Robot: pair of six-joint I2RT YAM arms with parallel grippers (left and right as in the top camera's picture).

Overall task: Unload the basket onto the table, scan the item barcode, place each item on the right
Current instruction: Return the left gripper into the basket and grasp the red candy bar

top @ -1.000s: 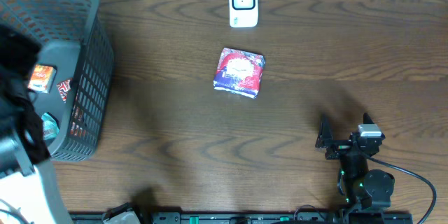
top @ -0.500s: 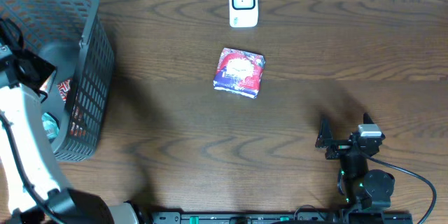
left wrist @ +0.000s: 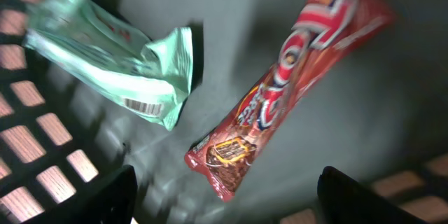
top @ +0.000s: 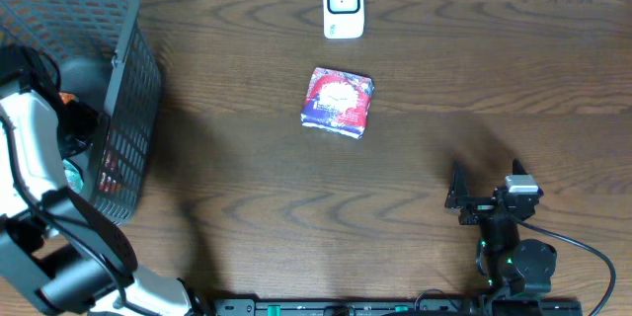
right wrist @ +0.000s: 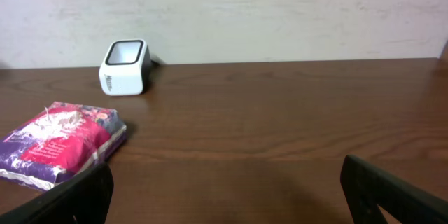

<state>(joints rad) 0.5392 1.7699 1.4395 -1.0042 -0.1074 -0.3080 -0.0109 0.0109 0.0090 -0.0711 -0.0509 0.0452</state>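
The long red snack wrapper needs my left gripper across its narrow middle next, to lie flat for scanning.
My left gripper hangs open inside the grey basket, its dark fingers wide apart. The lower tip of a long red snack wrapper lies just above the gap between them, not gripped. A mint green packet with a printed barcode lies to its left on the basket floor. The white scanner stands at the table's far edge, also seen as the scanner from the right wrist. My right gripper rests open and empty at the near right.
A purple and red packet lies on the brown table below the scanner, and shows as the packet at the left of the right wrist view. The basket's lattice walls enclose my left arm.
My left arm has swung round and down into the basket. The right arm, scanner and purple packet have not moved.
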